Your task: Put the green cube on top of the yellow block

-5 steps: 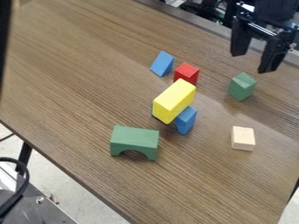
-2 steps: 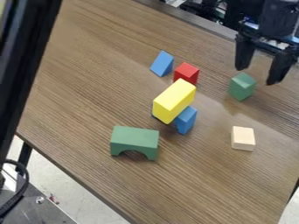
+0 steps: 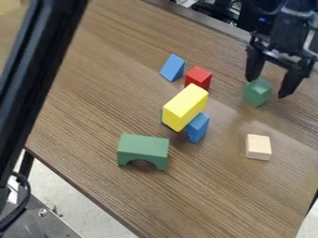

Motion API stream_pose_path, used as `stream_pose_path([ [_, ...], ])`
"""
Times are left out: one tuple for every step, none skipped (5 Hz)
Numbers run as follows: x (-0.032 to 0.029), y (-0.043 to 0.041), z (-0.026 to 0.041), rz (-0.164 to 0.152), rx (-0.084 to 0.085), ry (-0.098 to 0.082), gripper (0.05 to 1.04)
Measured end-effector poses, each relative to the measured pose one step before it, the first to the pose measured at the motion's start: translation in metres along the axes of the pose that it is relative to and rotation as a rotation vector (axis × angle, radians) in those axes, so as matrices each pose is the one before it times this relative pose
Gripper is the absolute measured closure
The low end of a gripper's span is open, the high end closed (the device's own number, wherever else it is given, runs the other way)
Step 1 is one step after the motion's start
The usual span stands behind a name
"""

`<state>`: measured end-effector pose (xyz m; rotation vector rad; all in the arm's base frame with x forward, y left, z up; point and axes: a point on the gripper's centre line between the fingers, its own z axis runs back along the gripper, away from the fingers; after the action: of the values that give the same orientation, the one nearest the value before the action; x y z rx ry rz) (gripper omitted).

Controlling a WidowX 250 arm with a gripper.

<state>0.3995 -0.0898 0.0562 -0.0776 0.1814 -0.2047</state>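
I will grab the green cube (image 3: 257, 92) with my gripper by two opposite sides next. Then I can stack it on the yellow block.
At the upper right, the black gripper (image 3: 267, 88) hangs open, its two fingers on either side of the green cube (image 3: 257, 92) as seen from the camera; whether they touch it, I cannot tell. The cube rests on the wooden table. Left of it, near the middle of the view, the yellow block (image 3: 185, 108) lies tilted on top of a blue block (image 3: 197, 127), which is partly hidden beneath it.
A red block (image 3: 198, 77) and a blue wedge (image 3: 172, 67) stand just behind the yellow block. A green arch (image 3: 142, 150) is at the front left, a pale wooden block (image 3: 258, 147) at the right. A black bar (image 3: 38, 79) crosses the left side above the table (image 3: 99, 186).
The gripper has come down and a little left, from above the green cube to around it. The black bar at the left has shifted further into view. The blocks have stayed put.
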Motion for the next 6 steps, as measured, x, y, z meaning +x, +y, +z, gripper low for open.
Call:
stream_pose_path([
  [0.01031,0.00436,-0.00298,0.0186,0.0199,-0.0134,0.085],
  [0.00110,0.00198,-0.01076,0.0082,0.0073,0.0369,0.085],
  [0.00164,0.00146,0.00246,0.0051,0.0058,-0.0077,0.110],
  [-0.00066,-0.00003,-0.00785,-0.0143,-0.0033,0.0291,0.378],
  [0.00099,-0.00095,0.00001,-0.0135,-0.0060,-0.0063,0.520],
  [-0.00113,-0.00113,-0.00175,-0.0020,-0.0077,0.0028,0.520],
])
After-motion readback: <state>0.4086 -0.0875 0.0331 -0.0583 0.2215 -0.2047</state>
